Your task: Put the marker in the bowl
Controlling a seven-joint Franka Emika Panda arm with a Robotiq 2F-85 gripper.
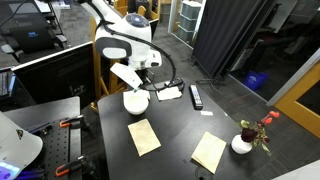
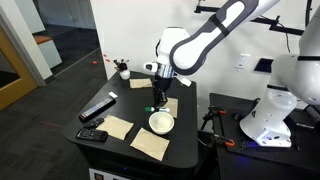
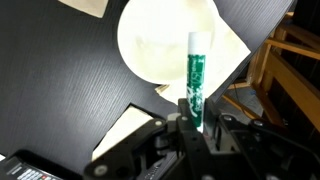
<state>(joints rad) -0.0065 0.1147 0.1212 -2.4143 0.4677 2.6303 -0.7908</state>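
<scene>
Only the marker's pale end lies over the bowl (image 2: 161, 122), so the marker moves farther over next, before release. Opened now, it would likely catch the bowl's rim.
My gripper (image 3: 194, 120) is shut on the green marker (image 3: 195, 75), whose pale end points away from the wrist camera over the white bowl (image 3: 160, 45). In an exterior view the gripper (image 2: 158, 100) hangs just above the far rim of the bowl (image 2: 161, 122), with the marker (image 2: 158, 105) pointing sideways. In an exterior view the marker is in sight, and the gripper (image 1: 138, 88) sits right above the bowl (image 1: 135, 101). The bowl stands partly on a tan napkin (image 3: 232, 45).
On the black table (image 1: 180, 125) lie more tan napkins (image 1: 144, 136) (image 1: 209, 152), a black remote (image 1: 196, 96) (image 2: 97, 108), a second black device (image 2: 92, 134) and a white vase with red flowers (image 1: 243, 142). A wooden chair frame (image 3: 285, 65) stands by the table edge.
</scene>
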